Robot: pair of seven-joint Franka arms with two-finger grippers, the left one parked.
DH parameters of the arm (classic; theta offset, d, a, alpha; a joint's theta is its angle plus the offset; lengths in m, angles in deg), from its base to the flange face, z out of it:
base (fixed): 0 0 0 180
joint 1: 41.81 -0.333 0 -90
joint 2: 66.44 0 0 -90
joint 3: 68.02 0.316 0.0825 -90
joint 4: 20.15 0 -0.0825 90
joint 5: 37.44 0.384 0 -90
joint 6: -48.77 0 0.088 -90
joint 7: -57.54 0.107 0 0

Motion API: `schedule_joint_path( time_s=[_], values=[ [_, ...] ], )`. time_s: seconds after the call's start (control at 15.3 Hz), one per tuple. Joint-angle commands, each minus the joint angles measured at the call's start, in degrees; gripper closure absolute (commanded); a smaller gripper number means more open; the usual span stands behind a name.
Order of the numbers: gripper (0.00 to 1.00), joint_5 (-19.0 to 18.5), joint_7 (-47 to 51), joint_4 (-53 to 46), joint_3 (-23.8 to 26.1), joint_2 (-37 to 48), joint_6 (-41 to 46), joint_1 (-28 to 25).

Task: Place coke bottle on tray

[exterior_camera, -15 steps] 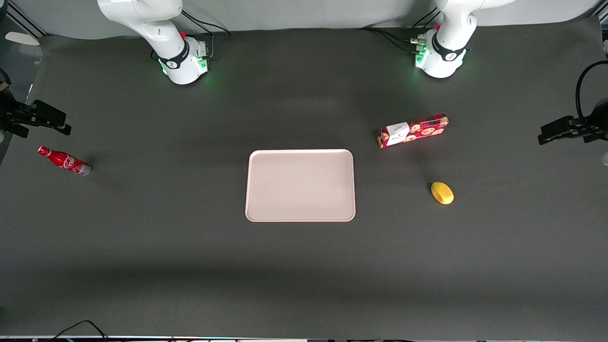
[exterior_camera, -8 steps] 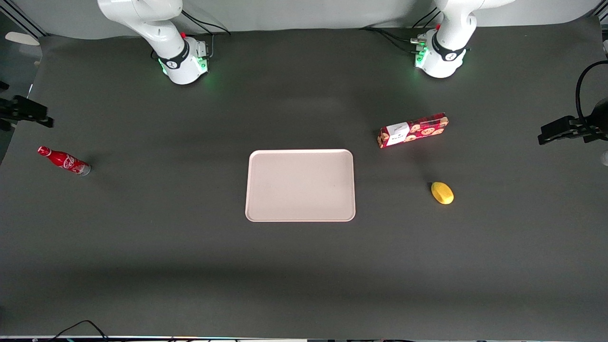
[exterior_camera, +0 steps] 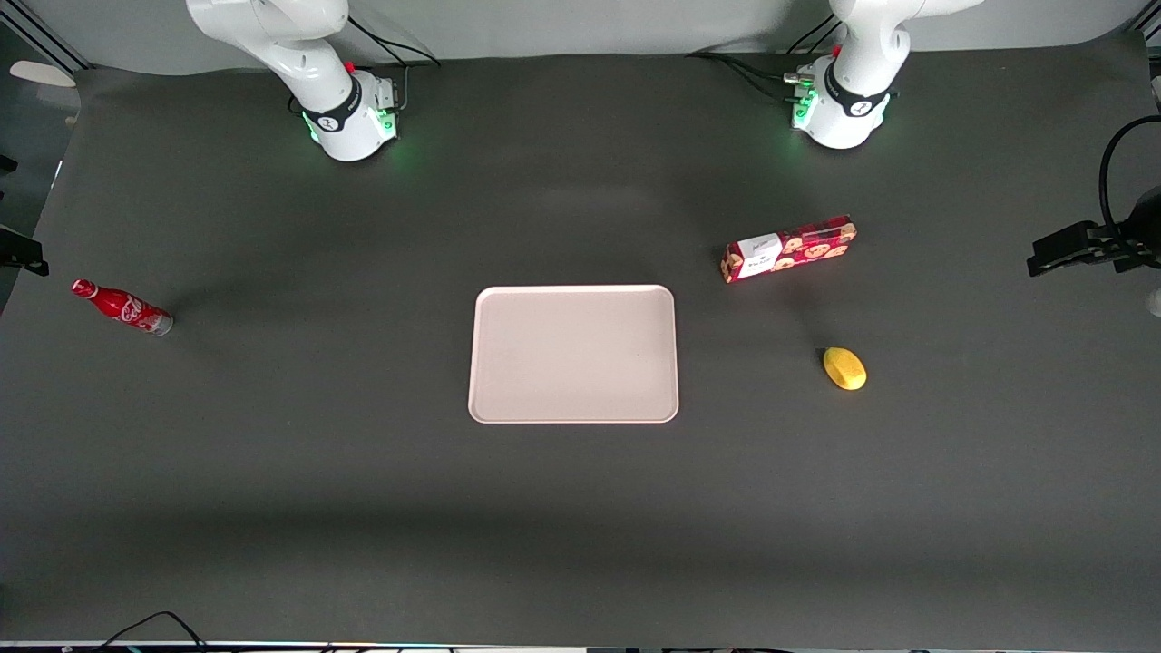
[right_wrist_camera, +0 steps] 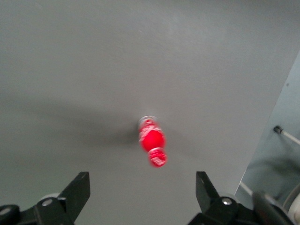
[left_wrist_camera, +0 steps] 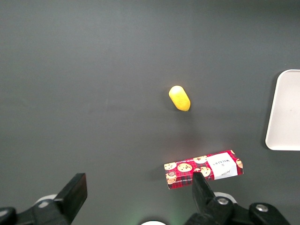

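Observation:
I need to place the coke bottle on the tray (exterior_camera: pixel 573 354), so my gripper should grab the bottle by its red cap (exterior_camera: pixel 82 287) next.
The coke bottle (exterior_camera: pixel 121 307), slim and red with white script and a silvery base, sits on the dark table toward the working arm's end, far from the pale pinkish-beige tray (exterior_camera: pixel 573 354) in the middle. In the right wrist view the bottle (right_wrist_camera: pixel 152 143) shows below the camera with its cap toward it. My gripper (right_wrist_camera: pixel 143 194) hangs above it, open, its two dark fingers spread wide with nothing between them. In the front view only a dark bit of the gripper (exterior_camera: pixel 20 257) shows at the picture's edge, farther from the camera than the bottle.
A red biscuit box (exterior_camera: pixel 789 248) and a yellow lemon-like object (exterior_camera: pixel 844 368) lie toward the parked arm's end; the left wrist view shows the box (left_wrist_camera: pixel 204 169) and yellow object (left_wrist_camera: pixel 179 98) too. The table's edge (right_wrist_camera: pixel 274 122) runs close by the bottle.
In the front view my gripper has slid outward toward the table's end until only its tip shows. The bottle, tray and other objects have not moved.

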Motion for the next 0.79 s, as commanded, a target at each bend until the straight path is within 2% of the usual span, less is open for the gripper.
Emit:
schedule_joint_path(
  time_s=[0.0,0.07,0.2,0.26,0.59,0.72],
  values=[
    [0.0,-0.4,-4.4,9.5,-4.6,1.5,-10.7,-0.5],
    [0.0,0.3,-5.9,11.4,-6.0,1.5,-13.4,-0.4],
    [0.0,5.9,-10.7,14.9,-8.1,1.3,-17.9,-0.4],
    [0.0,7.2,-11.6,16.0,-8.9,1.0,-19.1,-0.4],
    [0.0,8.9,-14.0,16.3,-9.2,-1.9,-23.2,-0.3],
    [0.0,11.7,-16.6,16.3,-9.7,-3.0,-23.7,0.2]
  ],
)
